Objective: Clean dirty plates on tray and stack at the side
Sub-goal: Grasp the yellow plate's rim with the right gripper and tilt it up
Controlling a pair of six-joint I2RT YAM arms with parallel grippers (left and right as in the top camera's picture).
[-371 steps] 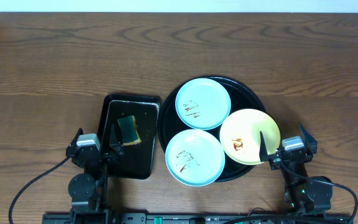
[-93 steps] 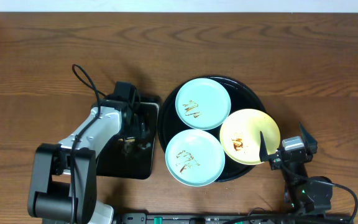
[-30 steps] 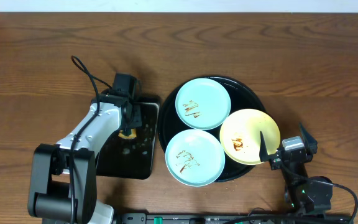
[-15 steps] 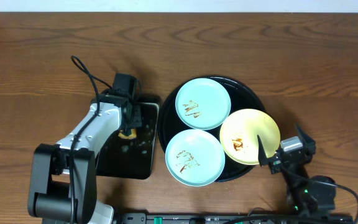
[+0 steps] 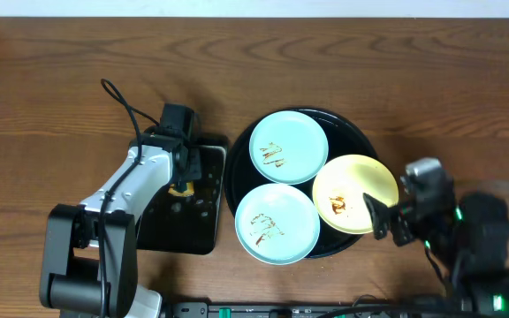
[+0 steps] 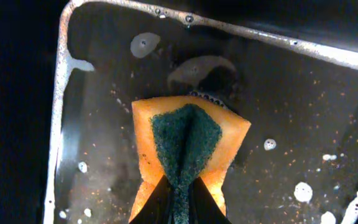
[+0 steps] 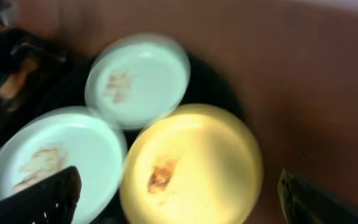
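My right gripper grabs the yellow plate's rim (image 5: 395, 196) (image 7: 257, 179) next, on the side away from the mint plates. The yellow plate's smeared side stays open for sponging and stacking.
Three plates lie on the round black tray (image 5: 361, 134): a mint one at the back (image 5: 288, 147), a mint one at the front (image 5: 277, 223) and a yellow one (image 5: 354, 193) on the right, all with brown smears. My left gripper (image 5: 182, 179) hangs over the rectangular tray, shut on the sponge (image 6: 188, 137), which is pinched and folded between the jaws (image 6: 179, 208). My right gripper (image 5: 385, 221) is open at the yellow plate's right edge. Its view is blurred: the yellow plate (image 7: 191, 162) lies between the spread fingertips (image 7: 178, 183), with both mint plates (image 7: 138, 78) (image 7: 48, 155) beyond.
The smaller rectangular black tray (image 5: 162, 234) sits left of the round tray, its floor (image 6: 291, 124) wet with soapy drops. Bare brown tabletop (image 5: 431, 97) spreads behind and to the right of the round tray. The left arm's cable loops over the table (image 5: 113, 97).
My right arm has risen a little at the yellow plate's right edge, still moving and blurred. The left gripper has come down and closed on the sponge.
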